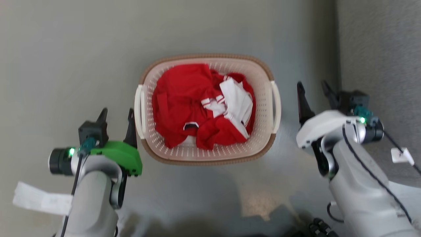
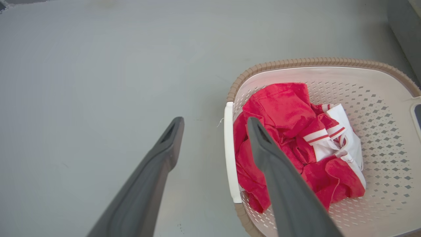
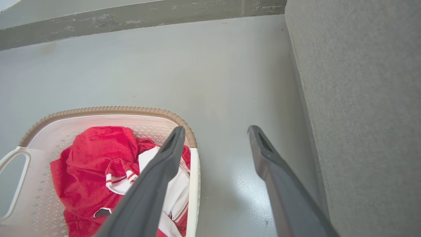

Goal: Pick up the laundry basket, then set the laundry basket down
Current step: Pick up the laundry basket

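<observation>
Loose red and white clothes (image 1: pixel 200 105) lie in the laundry basket. So my left gripper picks up the basket by its white end handle (image 1: pixel 138 112) next.
The laundry basket (image 1: pixel 263 131), cream perforated plastic with a brown rim, sits on the grey floor in the middle of the head view, holding red and white clothes (image 1: pixel 200 105). My left gripper (image 1: pixel 116 115) is open just left of the basket's white left handle (image 1: pixel 139 112), not touching it. My right gripper (image 1: pixel 314 87) is open a little to the right of the right handle (image 1: pixel 276 105). In the left wrist view the basket (image 2: pixel 378 108) lies right of the open gripper (image 2: pixel 215 123). In the right wrist view the basket (image 3: pixel 42 131) lies left of the open gripper (image 3: pixel 215 131).
A grey upholstered piece of furniture (image 1: pixel 381 49) stands along the right side, close to my right arm. A grey wall base (image 3: pixel 131 16) runs beyond the basket. Paper tags (image 1: pixel 41 199) hang from my arms. Bare floor (image 1: pixel 65 49) stretches left of the basket.
</observation>
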`<state>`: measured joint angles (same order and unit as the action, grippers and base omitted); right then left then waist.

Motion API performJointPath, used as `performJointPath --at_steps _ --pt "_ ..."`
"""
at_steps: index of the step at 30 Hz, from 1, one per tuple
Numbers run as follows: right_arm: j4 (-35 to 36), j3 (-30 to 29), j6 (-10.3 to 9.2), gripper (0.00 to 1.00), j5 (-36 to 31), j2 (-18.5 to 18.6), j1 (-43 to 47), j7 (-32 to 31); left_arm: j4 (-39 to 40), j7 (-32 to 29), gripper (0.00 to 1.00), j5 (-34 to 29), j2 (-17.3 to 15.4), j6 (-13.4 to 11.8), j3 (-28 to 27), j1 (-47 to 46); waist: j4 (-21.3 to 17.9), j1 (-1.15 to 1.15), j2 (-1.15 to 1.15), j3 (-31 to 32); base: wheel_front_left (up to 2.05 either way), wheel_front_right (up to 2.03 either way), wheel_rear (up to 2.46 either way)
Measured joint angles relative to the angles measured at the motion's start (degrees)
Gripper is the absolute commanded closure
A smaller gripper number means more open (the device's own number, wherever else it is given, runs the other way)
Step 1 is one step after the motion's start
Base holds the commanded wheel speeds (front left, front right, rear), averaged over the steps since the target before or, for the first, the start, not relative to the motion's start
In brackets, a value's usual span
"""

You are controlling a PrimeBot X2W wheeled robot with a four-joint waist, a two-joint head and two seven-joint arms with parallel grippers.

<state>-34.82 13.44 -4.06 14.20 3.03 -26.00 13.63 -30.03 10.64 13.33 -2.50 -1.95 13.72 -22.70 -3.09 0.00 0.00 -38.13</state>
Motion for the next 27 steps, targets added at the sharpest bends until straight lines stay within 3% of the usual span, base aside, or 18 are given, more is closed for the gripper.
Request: performJointPath --at_steps 15,27 --pt "-6.0 1.9 1.03 0.00 0.1 0.3 -7.9 0.2 -6.8 1.6 0.00 -0.4 0.6 1.5 2.5 -9.3 1.6 0.01 0.00 -11.1 0.00 0.00 0.00" --pt "-9.1 5.6 1.98 0.00 3.3 0.5 -9.6 0.7 -11.9 2.7 0.00 -0.3 0.9 2.5 5.0 -12.8 2.2 0.00 0.00 -14.2 0.00 0.00 0.00"
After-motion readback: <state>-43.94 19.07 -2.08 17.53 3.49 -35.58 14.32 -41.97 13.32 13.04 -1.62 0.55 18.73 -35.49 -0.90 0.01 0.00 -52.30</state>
